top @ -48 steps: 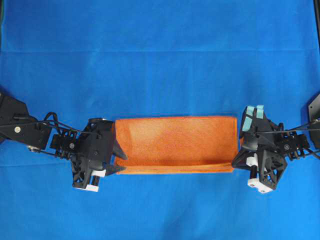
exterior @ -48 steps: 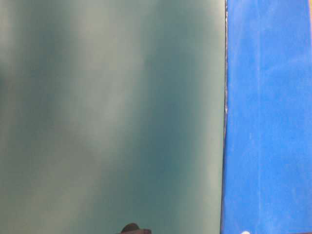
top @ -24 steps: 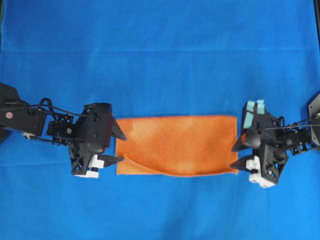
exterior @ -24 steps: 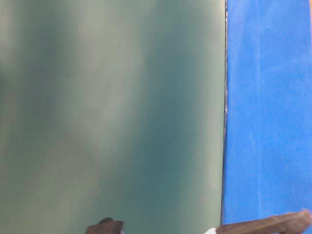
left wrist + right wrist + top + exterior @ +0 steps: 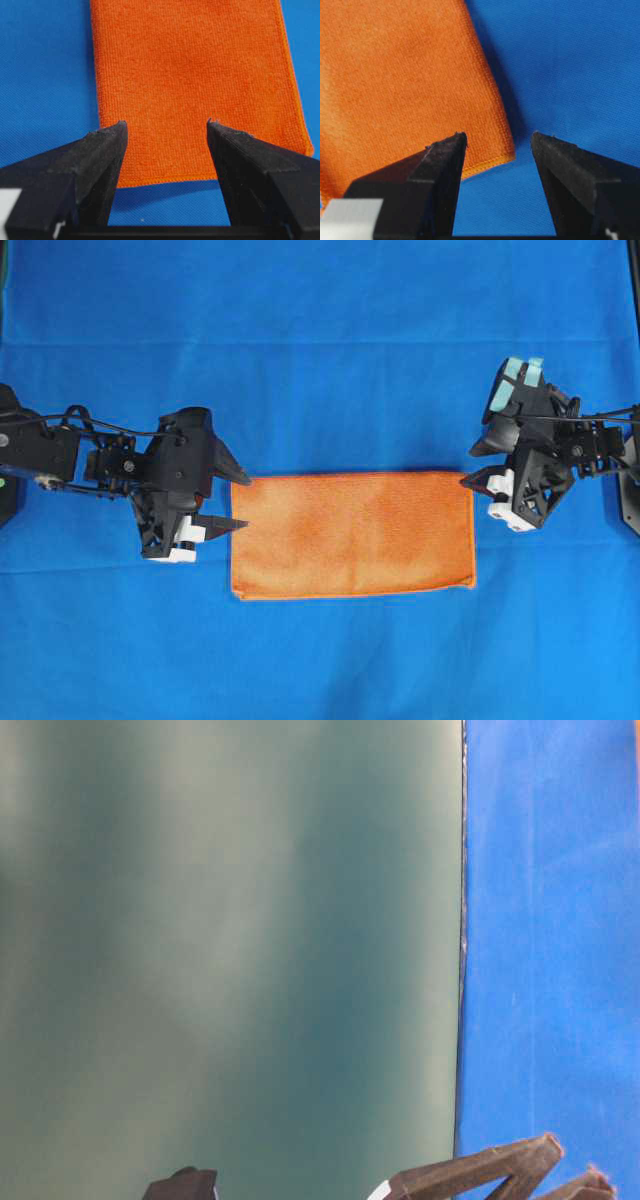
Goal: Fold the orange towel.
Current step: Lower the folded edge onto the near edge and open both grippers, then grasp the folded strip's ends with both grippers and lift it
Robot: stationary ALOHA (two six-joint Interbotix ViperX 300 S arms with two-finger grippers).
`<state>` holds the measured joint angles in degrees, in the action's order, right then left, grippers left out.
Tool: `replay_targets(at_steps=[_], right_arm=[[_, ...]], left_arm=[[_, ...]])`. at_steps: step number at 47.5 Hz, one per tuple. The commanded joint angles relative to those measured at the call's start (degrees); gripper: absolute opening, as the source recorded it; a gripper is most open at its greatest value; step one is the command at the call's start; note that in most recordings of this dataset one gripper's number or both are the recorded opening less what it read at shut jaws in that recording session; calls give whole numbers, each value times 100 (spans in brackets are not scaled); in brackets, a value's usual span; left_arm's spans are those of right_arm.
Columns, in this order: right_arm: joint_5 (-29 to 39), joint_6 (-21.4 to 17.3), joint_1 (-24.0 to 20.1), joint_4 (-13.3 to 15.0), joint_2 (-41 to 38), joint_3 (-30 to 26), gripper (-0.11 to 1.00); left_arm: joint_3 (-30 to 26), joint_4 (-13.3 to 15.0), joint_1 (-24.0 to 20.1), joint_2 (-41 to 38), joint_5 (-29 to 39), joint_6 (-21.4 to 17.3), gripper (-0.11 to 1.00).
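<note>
The towel's wide middle (image 5: pixel 352 534) lies flat on the blue cloth. My left gripper should next grab the towel by its short hem (image 5: pixel 235 502) beside the towel's far corner.
The orange towel (image 5: pixel 352 535) lies flat on the blue cloth as a wide folded rectangle, with nothing holding it. My left gripper (image 5: pixel 246 503) is open at the towel's left edge, near its far corner. In the left wrist view the towel (image 5: pixel 195 85) stretches away beyond my left gripper (image 5: pixel 166 122), and its near hem shows in the gap between the jaws. My right gripper (image 5: pixel 468 467) is open just off the towel's far right corner. In the right wrist view that corner of the towel (image 5: pixel 405 80) shows in the gap of my right gripper (image 5: pixel 499 134), untouched.
The blue cloth (image 5: pixel 320 340) covers the whole table. The table-level view is mostly a blurred grey-green surface (image 5: pixel 230 960), with a strip of the blue cloth (image 5: pixel 550 920) on its right. Dark gripper parts (image 5: pixel 480 1178) poke in at its bottom edge.
Both grippers have opened and let go of the towel's front corners, then moved toward the far side. The raised front lip has settled flat.
</note>
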<state>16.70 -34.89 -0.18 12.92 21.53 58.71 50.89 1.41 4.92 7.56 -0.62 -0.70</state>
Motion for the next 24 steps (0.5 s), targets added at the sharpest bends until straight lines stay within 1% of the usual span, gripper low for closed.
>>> replay_targets(at_steps=[1, 8, 14, 24], right_arm=[[-26, 9, 35, 53, -62, -79, 59], [-114, 9, 123, 62, -466, -62, 59], [-316, 9, 185, 62, -879, -70, 59], [-413, 9, 220, 62, -1213, -88, 59]], left_arm=[[-114, -9, -70, -53, -53, -9, 58], [-114, -9, -202, -422, -44, -9, 58], [-114, -9, -325, -756, -53, -9, 58], [-62, -9, -580, -853, -62, -9, 58]])
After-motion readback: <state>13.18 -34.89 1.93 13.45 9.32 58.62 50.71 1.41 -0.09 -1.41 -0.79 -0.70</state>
